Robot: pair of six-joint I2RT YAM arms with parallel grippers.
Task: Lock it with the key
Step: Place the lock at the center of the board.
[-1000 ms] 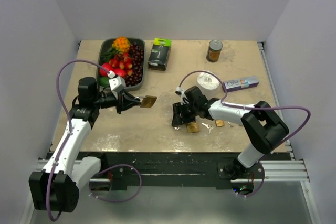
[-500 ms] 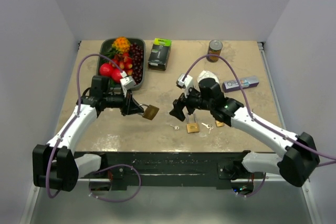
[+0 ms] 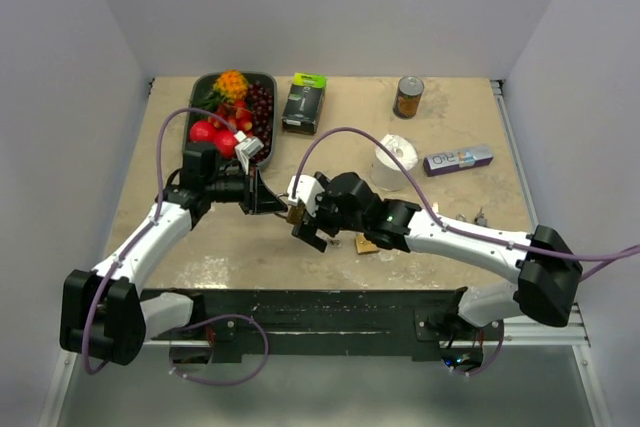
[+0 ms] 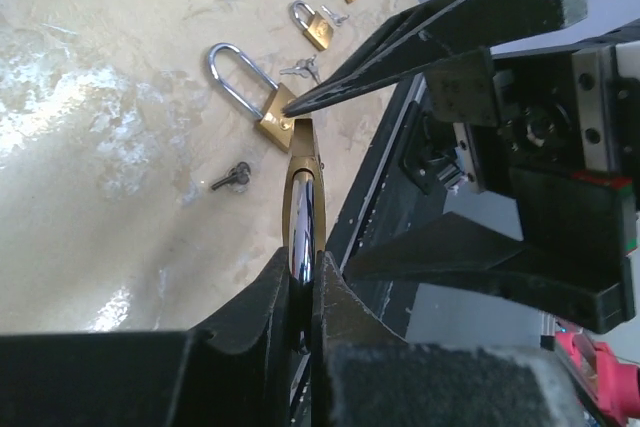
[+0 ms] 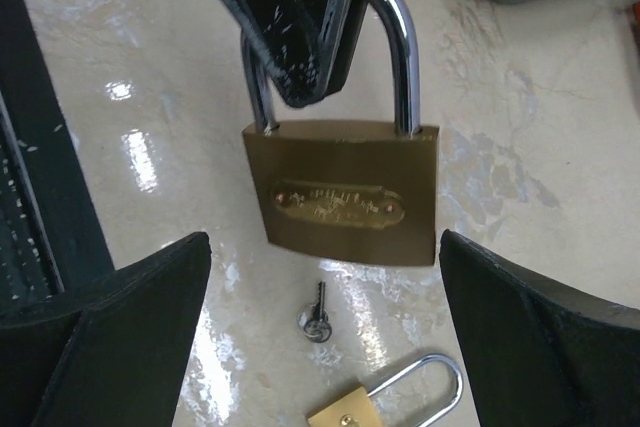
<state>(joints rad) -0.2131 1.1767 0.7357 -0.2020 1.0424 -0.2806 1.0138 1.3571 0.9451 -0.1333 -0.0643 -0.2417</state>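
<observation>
My right gripper is short of the lock and isn't ready to close yet. It should move about 3 cm to the left and about 2 cm outward first, because most of the lock's body is beyond the gripper's fingers.
A large brass padlock [image 5: 342,192] hangs above the table. My left gripper [image 4: 303,267] is shut on its steel shackle [image 5: 398,37]; the left wrist view shows the lock edge-on [image 4: 303,177]. My right gripper [image 5: 322,239] is open, with most of the lock's body still beyond its two fingers and neither touching it. From above, both grippers meet at the lock [image 3: 296,213], near the table's front middle. A small dark key [image 5: 315,319] lies on the table under the lock, also visible in the left wrist view [image 4: 232,177].
A second padlock [image 4: 270,122] with a long shackle lies by the key, and two smaller padlocks [image 4: 318,29] and loose keys [image 4: 303,69] lie further right. A fruit tray [image 3: 195,112], black box [image 3: 304,102], can [image 3: 408,97], white roll [image 3: 393,162] and tube [image 3: 458,159] stand at the back.
My right arm has swung left from the padlocks on the table to the held lock, and its jaws have opened wide. My left arm brought the lock toward the middle.
</observation>
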